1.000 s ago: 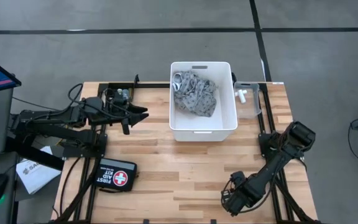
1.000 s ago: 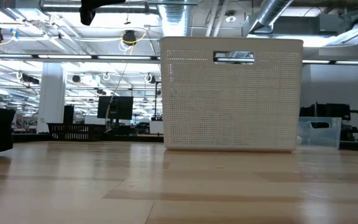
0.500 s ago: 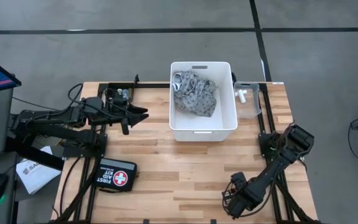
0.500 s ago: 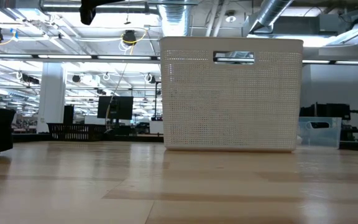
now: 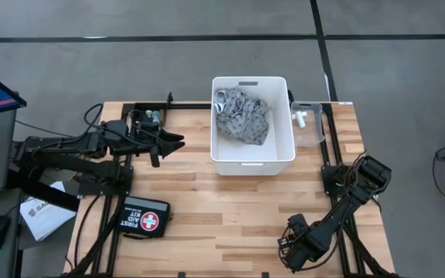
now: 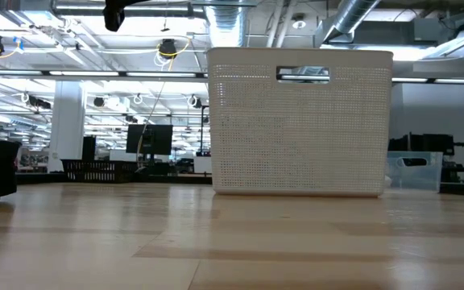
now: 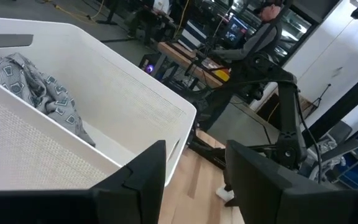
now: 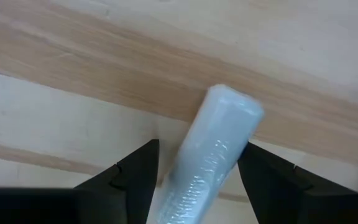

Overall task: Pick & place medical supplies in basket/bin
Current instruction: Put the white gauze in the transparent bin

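Note:
My right gripper grabs the white gauze roll by its wrapped middle (image 8: pixel 199 168) next. Then I add the roll to the small clear bin.
The deep white tub (image 5: pixel 252 161) stands mid-table with the grey patterned cloth inside; the left wrist view shows both, tub (image 7: pixel 123 87) and cloth (image 7: pixel 39 90). The small clear bin (image 5: pixel 310 136) at its right holds white rolls (image 5: pixel 300 117). My left gripper (image 5: pixel 178 141) hovers open left of the tub. My right gripper (image 5: pixel 288 249) points down near the table's near edge. Its open fingers stand on either side of a plastic-wrapped white gauze roll (image 8: pixel 219 149) lying on the wood. My right gripper comes at the gauze roll from above, one finger (image 8: pixel 135 177) on each side, the roll lying slantwise between them on the table. I cannot tell whether the fingers touch it.
A black pouch marked FIRST AID KIT (image 5: pixel 144 218) lies at the table's near left. Bare wood stretches between the tub and the near edge. In the low view the tub (image 6: pixel 300 121) and the clear bin (image 6: pixel 413 171) stand far back.
My right arm has sunk a little, its gripper easing toward the table's near edge. The left arm and the tub's contents have kept still.

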`<action>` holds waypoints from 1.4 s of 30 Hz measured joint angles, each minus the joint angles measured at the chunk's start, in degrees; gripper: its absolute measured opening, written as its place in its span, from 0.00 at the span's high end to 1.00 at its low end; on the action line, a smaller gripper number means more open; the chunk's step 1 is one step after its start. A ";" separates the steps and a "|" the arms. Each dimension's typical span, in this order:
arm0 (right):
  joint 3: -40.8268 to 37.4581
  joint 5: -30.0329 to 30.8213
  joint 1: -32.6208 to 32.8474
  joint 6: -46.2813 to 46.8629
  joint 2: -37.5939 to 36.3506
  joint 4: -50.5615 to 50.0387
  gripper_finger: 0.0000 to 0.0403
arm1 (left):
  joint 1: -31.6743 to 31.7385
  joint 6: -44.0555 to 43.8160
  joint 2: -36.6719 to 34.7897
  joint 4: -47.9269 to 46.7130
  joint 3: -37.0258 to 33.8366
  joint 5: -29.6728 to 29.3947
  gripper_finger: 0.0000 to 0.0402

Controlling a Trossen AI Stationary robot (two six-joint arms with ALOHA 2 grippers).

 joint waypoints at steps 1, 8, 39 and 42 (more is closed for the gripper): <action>0.00 0.00 0.00 -0.07 0.00 0.04 0.48 | 0.00 0.00 0.00 0.00 0.00 0.00 0.61; 0.00 0.09 0.15 -0.07 0.00 0.04 0.62 | 0.00 0.00 0.00 0.04 0.00 0.02 0.61; 28.24 52.85 -10.47 -32.87 -17.90 -28.67 0.77 | 0.00 0.07 0.00 0.22 0.00 0.00 0.61; 28.24 56.63 -18.89 -41.95 -21.63 -28.10 0.77 | 0.00 0.11 -0.01 0.20 0.00 0.00 0.61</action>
